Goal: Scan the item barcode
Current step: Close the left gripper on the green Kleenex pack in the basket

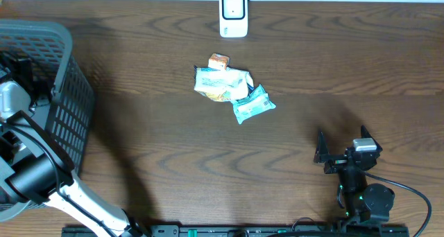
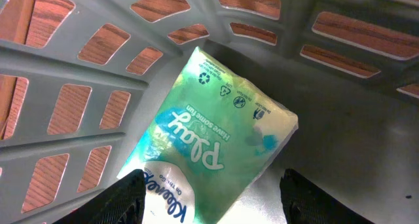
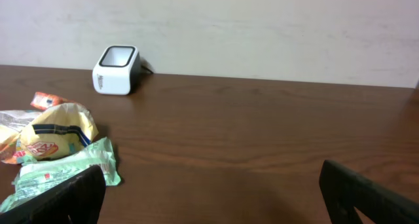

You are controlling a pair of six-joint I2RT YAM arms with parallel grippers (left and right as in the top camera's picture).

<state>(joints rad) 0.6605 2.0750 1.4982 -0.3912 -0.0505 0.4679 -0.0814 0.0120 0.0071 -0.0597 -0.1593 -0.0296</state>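
The Kleenex tissue pack's near end lies between my left gripper's fingers, so it is time to close now. Closing now would catch that end.
In the left wrist view a green and white Kleenex tissue pack lies on the floor of the grey basket. My left gripper hangs over its near end, open, with a clear gap between the pack and the right finger. The white barcode scanner stands at the table's far edge, also in the right wrist view. My right gripper rests open and empty near the front right, its fingers spread wide.
A pile of snack packets with a teal tissue pack lies mid-table, seen at the left in the right wrist view. The basket fills the left edge of the table. A black rail runs along the front.
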